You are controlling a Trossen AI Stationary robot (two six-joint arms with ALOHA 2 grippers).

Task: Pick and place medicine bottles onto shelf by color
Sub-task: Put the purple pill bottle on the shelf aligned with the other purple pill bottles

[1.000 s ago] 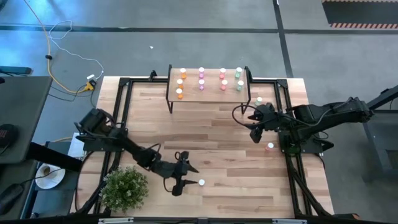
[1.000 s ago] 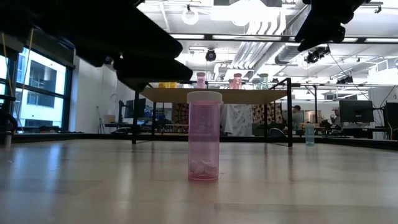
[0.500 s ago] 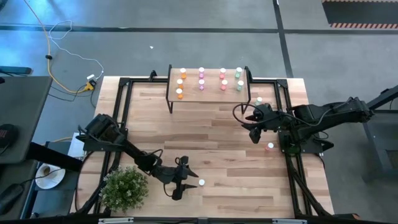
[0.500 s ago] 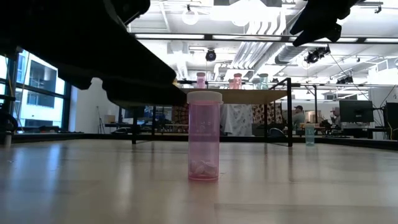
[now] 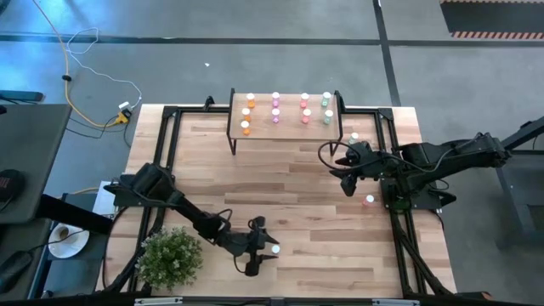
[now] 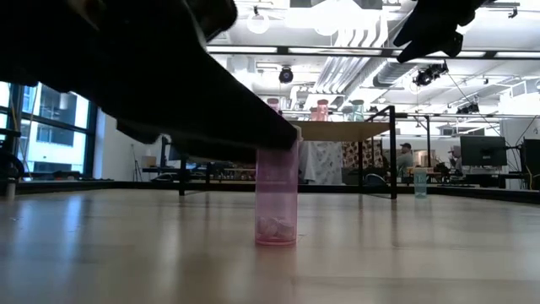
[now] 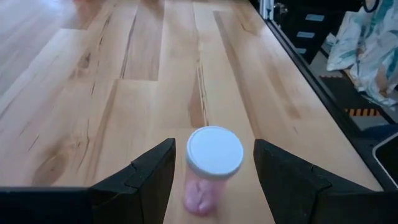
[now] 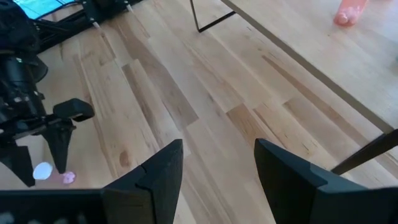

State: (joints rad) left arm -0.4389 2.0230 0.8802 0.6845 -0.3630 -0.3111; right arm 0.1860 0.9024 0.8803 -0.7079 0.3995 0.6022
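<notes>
The pink bottle needs to go to the pink column on the shelf point(image 5: 286, 127) next. My left gripper should grab it by its capped top point(image 5: 275, 249) for that.
A pink-purple bottle point(image 7: 214, 163) with a white cap stands upright on the tabletop near the front edge; it also shows in the high view point(image 5: 275, 250) and the low view point(image 6: 277, 203). My left gripper point(image 7: 214, 177) is open, one finger on either side of this bottle, with a gap showing on both sides. My right gripper point(image 5: 348, 176) is open and empty, above the table's right part. The shelf point(image 5: 286, 127) stands at the far middle, with orange, pink, red and pale green bottles in columns. A pink bottle point(image 5: 369, 201) and a pale green one point(image 5: 354, 137) stand near the right arm.
A potted green plant point(image 5: 170, 257) stands at the front left corner, beside the left arm. Black frame rails point(image 5: 170, 136) run along the table's sides. Bare wood point(image 5: 280, 187) lies between the shelf and the front bottle.
My left gripper has gone toward the table's right and near edges and lower, up to the pink-purple bottle, so that its open fingers now stand on either side of it. The bottle has stayed in place and upright.
</notes>
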